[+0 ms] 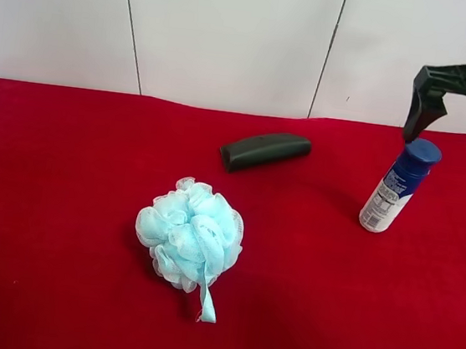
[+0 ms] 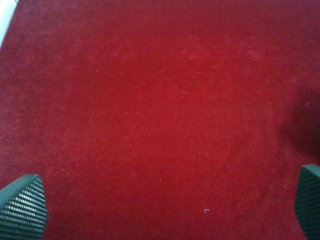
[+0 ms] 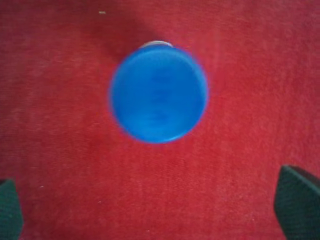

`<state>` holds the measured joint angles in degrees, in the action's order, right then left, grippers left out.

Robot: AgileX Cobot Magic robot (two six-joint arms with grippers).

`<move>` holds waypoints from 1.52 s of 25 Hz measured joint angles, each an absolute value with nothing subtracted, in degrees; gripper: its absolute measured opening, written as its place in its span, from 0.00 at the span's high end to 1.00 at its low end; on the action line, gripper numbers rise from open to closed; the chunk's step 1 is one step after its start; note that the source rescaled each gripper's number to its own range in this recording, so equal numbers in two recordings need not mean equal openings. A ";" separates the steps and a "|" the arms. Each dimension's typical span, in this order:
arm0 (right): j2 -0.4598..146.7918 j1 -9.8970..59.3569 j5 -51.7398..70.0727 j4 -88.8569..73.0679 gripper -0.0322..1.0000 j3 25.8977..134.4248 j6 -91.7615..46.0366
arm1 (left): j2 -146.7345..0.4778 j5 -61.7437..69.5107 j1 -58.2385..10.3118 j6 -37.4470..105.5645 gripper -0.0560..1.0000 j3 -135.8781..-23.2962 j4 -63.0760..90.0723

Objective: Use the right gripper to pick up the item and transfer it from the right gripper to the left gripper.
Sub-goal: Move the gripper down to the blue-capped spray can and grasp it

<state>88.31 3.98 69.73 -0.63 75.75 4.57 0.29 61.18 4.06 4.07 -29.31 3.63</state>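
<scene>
The right gripper grabs the bottle by its blue end with the cap (image 1: 420, 158) next, which leaves the white lower body (image 1: 380, 210) free for the left gripper.
The item, a small bottle (image 1: 398, 187) with a dark blue cap and white lower body, stands upright on the red cloth at the exterior high view's right. My right gripper (image 1: 457, 128) hangs open just above it, fingers spread to either side of the cap. In the right wrist view the blue cap (image 3: 158, 93) shows from straight above, with the gripper (image 3: 160, 210) open and its fingertips (image 3: 299, 202) wide apart at the frame's lower corners. My left gripper (image 2: 165, 205) is open over bare red cloth and does not show in the exterior high view.
A light-blue mesh loofah (image 1: 190, 239) lies near the middle of the red cloth (image 1: 61, 205). A dark oblong case (image 1: 265, 150) lies behind it. A white panelled wall (image 1: 232, 31) stands behind the table.
</scene>
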 joint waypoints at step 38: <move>103.63 2.73 62.76 -0.43 0.71 75.75 1.76 | 0.29 61.18 4.06 4.07 0.00 -29.31 3.63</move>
<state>103.63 2.73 62.76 -0.43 75.75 1.76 0.29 61.18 4.06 4.07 -29.31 3.63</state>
